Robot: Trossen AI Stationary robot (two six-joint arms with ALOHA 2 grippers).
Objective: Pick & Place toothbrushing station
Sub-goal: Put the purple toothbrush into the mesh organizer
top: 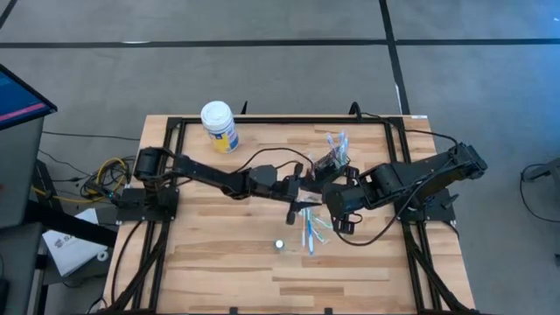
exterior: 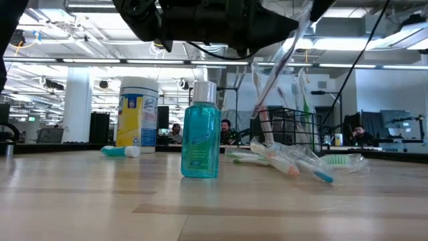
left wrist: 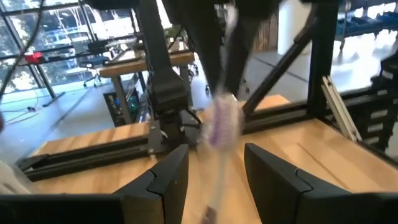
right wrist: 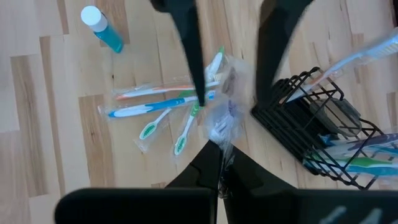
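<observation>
The robot's left gripper will next grab the wrapped toothbrush by its neck, and then the robot will place the toothbrush in the black wire-mesh holder.
The black wire-mesh holder stands at the table's middle with several toothbrushes upright in it. More wrapped toothbrushes lie flat on the wood in front of it. My right gripper is shut on one clear-wrapped toothbrush, which hangs slanting above the table. My left gripper reaches in level from the left, open, one finger on each side of that toothbrush; whether they touch it I cannot tell. A small teal tube lies on its side. My right gripper pinches the toothbrush's clear wrapper between its two shut fingers, coming from above and slanting down. The wrapped toothbrush hangs slanted below the fingers, clear of the table, and its lower part passes between the left gripper's fingers.
A teal bottle stands near the table's front middle. A white-lidded yellow-and-blue jar stands at the far left. Black frame rails run around the table's edges. Bare wood lies at the front left.
</observation>
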